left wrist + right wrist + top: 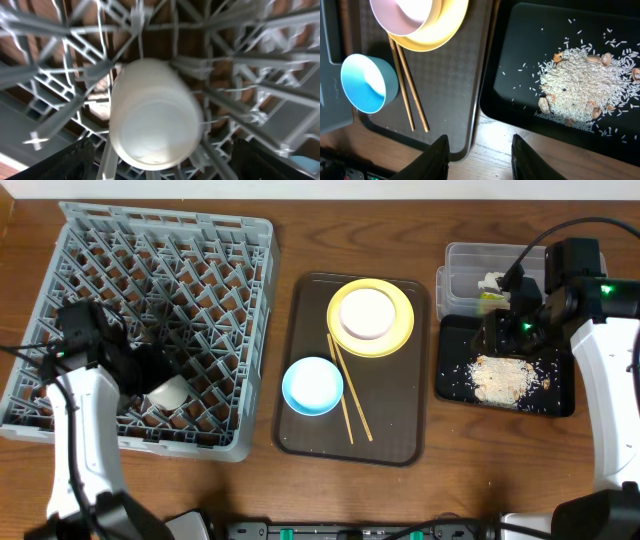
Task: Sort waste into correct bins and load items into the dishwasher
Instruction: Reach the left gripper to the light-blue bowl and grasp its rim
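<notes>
The light-blue bowl (313,385) has to go into the dishwasher rack, so my left gripper will grab it by its rim on the chopsticks side. That leaves the bowl's body free for loading.
A small white cup (152,112) stands upside down among the pegs of the grey dishwasher rack (200,240). My left gripper (155,375) stands open around the cup, its fingers (75,160) clear of it on both sides. The brown serving tray (400,430) carries a yellow plate (398,338) with a cream bowl (367,313) on it, a light-blue bowl (313,385) and chopsticks (347,395). My right gripper (479,145) is open and empty over the bare wood between the serving tray and the black tray (520,60), which holds beige food bits (580,85).
A clear tub (465,265) behind the black tray holds a white scrap (490,280) and something green. The rack's pegs (240,75) crowd closely round the cup. Bare wood shows between the rack and the serving tray.
</notes>
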Robot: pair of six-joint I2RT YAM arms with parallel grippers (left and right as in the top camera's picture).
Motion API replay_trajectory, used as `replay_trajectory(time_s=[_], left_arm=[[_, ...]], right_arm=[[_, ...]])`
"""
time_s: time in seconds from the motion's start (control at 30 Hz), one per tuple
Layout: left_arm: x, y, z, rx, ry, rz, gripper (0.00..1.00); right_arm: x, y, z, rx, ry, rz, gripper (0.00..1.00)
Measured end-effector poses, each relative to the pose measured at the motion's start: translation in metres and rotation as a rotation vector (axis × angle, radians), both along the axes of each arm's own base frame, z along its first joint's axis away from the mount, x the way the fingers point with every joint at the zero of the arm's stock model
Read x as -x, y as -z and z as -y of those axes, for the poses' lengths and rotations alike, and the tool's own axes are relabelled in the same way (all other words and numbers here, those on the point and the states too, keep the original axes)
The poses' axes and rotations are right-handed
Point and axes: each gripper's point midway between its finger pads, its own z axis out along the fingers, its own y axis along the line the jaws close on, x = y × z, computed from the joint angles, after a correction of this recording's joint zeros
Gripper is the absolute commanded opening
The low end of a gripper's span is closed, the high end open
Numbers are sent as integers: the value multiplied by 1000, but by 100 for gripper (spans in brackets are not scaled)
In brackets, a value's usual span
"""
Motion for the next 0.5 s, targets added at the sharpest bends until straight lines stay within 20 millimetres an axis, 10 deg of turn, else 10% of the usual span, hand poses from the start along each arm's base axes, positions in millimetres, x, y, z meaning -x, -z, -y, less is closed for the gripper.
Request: replay_trajectory(time_s=[0.2, 0.5], left_arm=[[11, -44, 23, -34, 52, 97, 90], [0, -72, 126, 2, 365, 228, 90]], right_arm=[[0, 0, 0, 1, -2, 0, 44], [2, 0, 0, 0, -3, -6, 52]])
